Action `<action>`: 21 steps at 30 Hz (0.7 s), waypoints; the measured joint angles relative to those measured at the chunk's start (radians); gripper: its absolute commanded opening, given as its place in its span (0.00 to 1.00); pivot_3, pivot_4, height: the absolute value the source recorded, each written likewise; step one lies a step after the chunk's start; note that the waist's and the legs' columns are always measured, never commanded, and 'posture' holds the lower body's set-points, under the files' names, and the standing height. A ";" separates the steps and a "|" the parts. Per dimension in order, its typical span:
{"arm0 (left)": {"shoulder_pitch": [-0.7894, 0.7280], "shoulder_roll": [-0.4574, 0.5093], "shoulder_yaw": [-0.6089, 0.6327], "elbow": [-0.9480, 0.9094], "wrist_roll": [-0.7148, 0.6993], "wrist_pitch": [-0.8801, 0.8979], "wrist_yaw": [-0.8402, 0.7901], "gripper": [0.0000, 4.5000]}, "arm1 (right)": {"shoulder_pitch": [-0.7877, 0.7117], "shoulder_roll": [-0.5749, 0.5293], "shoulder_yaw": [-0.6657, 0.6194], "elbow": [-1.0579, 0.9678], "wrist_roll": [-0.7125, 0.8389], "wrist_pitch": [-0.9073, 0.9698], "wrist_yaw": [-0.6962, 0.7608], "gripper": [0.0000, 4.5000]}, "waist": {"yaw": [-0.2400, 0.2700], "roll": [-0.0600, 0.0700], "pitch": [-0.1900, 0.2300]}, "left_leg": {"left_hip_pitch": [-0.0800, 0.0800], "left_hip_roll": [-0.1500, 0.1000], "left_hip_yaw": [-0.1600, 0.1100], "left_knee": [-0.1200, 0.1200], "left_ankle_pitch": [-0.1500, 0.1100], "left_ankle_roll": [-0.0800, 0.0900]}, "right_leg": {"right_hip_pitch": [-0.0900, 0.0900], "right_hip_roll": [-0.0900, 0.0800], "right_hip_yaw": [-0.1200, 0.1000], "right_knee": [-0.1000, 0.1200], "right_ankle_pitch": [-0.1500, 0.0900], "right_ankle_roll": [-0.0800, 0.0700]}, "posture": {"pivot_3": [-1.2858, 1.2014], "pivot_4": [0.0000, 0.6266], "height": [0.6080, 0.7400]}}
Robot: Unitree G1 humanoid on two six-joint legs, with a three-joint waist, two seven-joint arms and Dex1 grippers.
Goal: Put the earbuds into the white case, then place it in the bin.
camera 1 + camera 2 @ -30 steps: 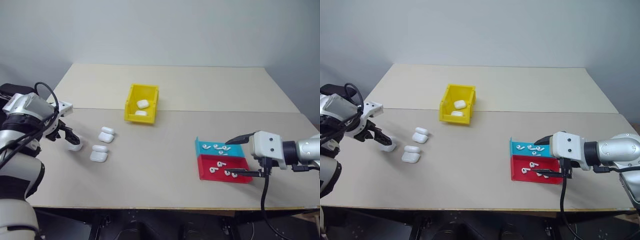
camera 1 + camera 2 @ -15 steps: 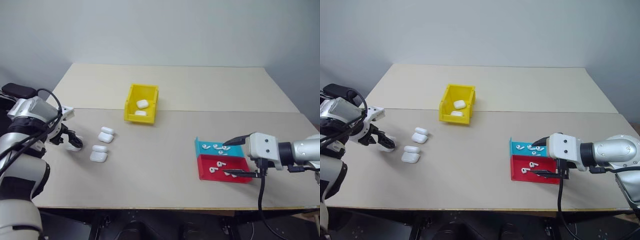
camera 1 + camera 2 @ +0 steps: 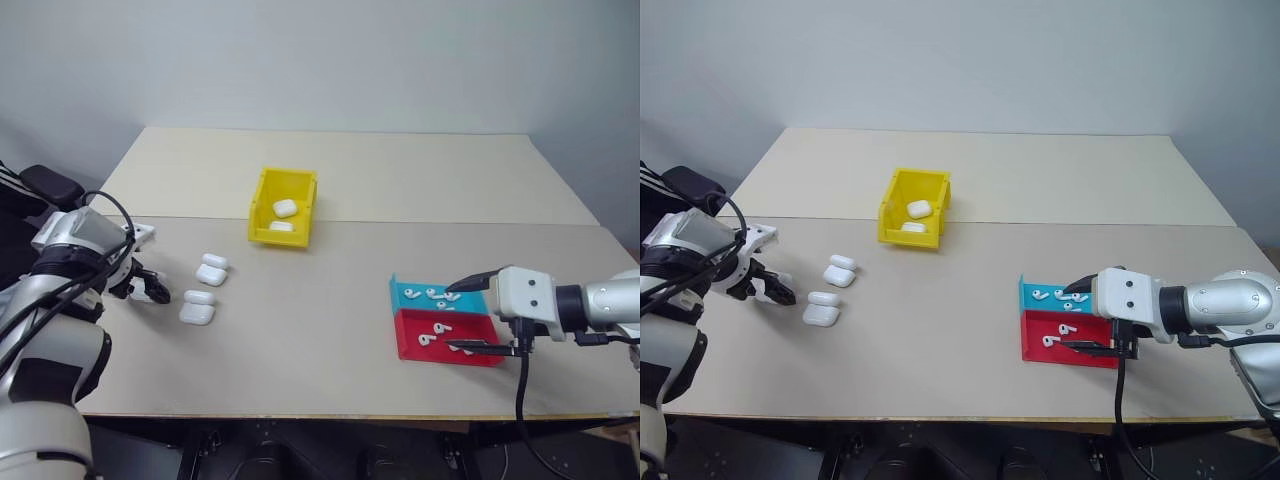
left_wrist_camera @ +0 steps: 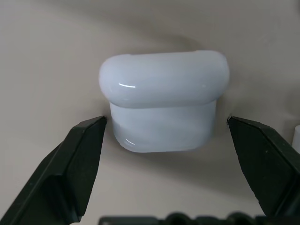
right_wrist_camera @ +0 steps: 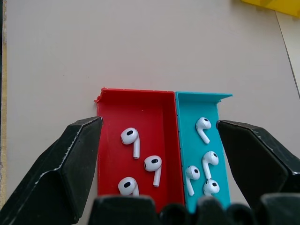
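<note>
The white case's lower body [image 4: 163,127] has my left gripper's fingers reaching down beside it, so they would hold the case now, and my left gripper should close on it.
A white case [image 4: 164,101] stands on the table at the far left, lid open. My left gripper [image 3: 149,290] points down over it, open, one finger [image 4: 79,154] on each side and a small gap to the case. Two more white cases [image 3: 212,268] [image 3: 198,307] lie just to its right. The earbuds lie in a red tray [image 5: 108,140] and a blue tray [image 5: 224,154], several in each, such as [image 5: 131,137]. My right gripper [image 3: 462,315] hovers open above those trays. The yellow bin [image 3: 281,238] stands behind the table's middle.
Inside the yellow bin lie two white cases [image 3: 286,208]. The table is made of two joined tops, with a seam [image 3: 420,223] running across behind the trays. Bare tabletop stretches between the cases on the left and the trays on the right.
My left gripper has sunk lower around the leftmost white case, its fingers still open. The right gripper has kept its place over the trays.
</note>
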 measured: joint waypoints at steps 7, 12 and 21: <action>-0.008 -0.010 0.019 0.032 0.020 -0.022 0.007 1.00 | 0.001 0.000 0.000 -0.002 0.000 0.006 -0.014 1.00 | 0.000 0.000 0.000 | 0.000 0.000 0.000 0.000 0.000 0.000 | 0.000 0.000 0.000 0.000 0.000 0.000 | 0.52 0.24 1.00; -0.008 -0.016 0.032 0.044 0.029 -0.043 0.007 1.00 | 0.005 0.000 0.000 -0.008 -0.001 0.007 -0.017 1.00 | 0.000 0.000 0.000 | 0.000 0.000 0.000 0.000 0.000 0.000 | 0.000 0.000 0.000 0.001 0.000 0.000 | 0.52 0.24 1.00; -0.008 -0.024 0.040 0.041 0.054 -0.052 -0.009 0.62 | 0.007 0.000 0.000 -0.008 -0.001 0.007 -0.017 1.00 | 0.000 0.000 0.000 | 0.000 0.000 0.000 0.000 0.000 0.000 | 0.000 0.000 0.000 0.001 0.000 0.000 | 0.52 0.24 1.00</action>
